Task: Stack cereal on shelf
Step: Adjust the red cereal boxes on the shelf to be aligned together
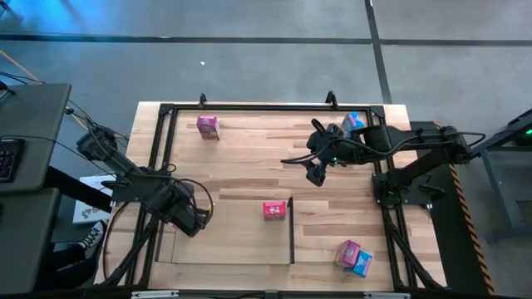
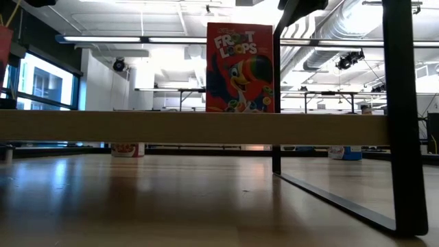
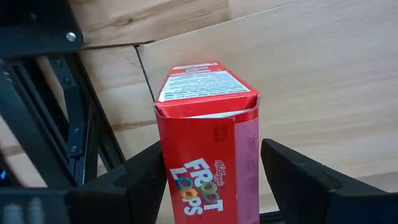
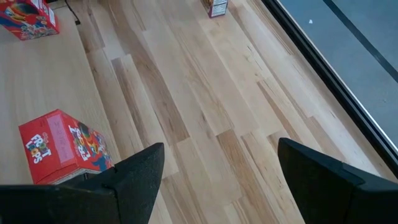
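Note:
My left gripper grabs the red cereal box by its Froot Loops logo end (image 3: pixel 202 171) next, to set it beside the other red box.
My left gripper (image 1: pixel 196 219) points down over the left part of the shelf (image 1: pixel 237 245), a light wood panel with a dark upright wall (image 1: pixel 291 229). It is open, and its fingers stand on either side of a red cereal box (image 3: pixel 208 149); I cannot tell whether they touch it. A second red box (image 1: pixel 274 209) stands on the shelf beside the wall, upright in the low view (image 2: pixel 240 67). My right gripper (image 1: pixel 316 173) hangs open and empty above the table's right middle (image 4: pixel 217 180).
A pink box (image 1: pixel 208 126) stands near the far edge, and a light blue one (image 1: pixel 353 122) at the far right. A pink box (image 1: pixel 347 252) and a blue box (image 1: pixel 362 264) lie together at the near right. A black frame (image 1: pixel 166 109) runs round the table.

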Controlling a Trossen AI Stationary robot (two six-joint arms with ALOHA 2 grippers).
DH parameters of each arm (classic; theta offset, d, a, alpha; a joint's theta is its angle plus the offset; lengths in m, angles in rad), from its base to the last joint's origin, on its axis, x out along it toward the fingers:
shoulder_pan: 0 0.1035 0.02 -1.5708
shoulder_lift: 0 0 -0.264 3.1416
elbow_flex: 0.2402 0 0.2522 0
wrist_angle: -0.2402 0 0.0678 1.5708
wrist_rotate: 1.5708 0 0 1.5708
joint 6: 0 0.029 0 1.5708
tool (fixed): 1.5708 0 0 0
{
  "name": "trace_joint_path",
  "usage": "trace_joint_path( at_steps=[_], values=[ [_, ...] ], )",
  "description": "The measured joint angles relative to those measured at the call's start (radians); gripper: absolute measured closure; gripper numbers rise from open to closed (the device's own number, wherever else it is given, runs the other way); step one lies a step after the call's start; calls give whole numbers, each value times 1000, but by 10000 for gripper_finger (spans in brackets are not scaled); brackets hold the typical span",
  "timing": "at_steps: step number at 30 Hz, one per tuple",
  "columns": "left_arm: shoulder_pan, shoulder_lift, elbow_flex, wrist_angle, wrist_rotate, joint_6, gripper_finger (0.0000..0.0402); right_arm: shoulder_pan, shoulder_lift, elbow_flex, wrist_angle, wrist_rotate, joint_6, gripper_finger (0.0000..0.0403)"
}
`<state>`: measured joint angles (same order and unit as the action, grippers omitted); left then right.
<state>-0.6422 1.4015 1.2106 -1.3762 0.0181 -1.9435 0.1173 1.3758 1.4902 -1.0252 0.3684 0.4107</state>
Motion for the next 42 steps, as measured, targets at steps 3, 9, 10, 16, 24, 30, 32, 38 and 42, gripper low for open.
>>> trace_joint_path(
  at_steps=[3,9,10,16,24,30,32,38,42],
  values=[
    [0,8,0,-5,4,0,170,0,0,0,0,1,-2,100],
    [0,7,0,-4,4,5,211,0,0,0,0,1,1,100],
    [0,7,2,-5,4,13,220,0,0,0,0,1,7,100],
    [11,7,82,-7,-7,158,265,0,0,0,0,1,6,100],
    [58,7,281,54,-10,695,271,0,0,0,0,3,-52,100],
    [158,28,390,172,1,1038,269,0,0,0,-1,38,-98,100],
    [192,63,425,175,3,1135,269,0,0,0,-1,87,-97,100],
    [220,214,532,167,8,1380,269,0,-3,0,22,129,-75,100],
    [220,327,606,172,-4,1484,269,0,-3,0,57,130,-69,100]
  ],
)
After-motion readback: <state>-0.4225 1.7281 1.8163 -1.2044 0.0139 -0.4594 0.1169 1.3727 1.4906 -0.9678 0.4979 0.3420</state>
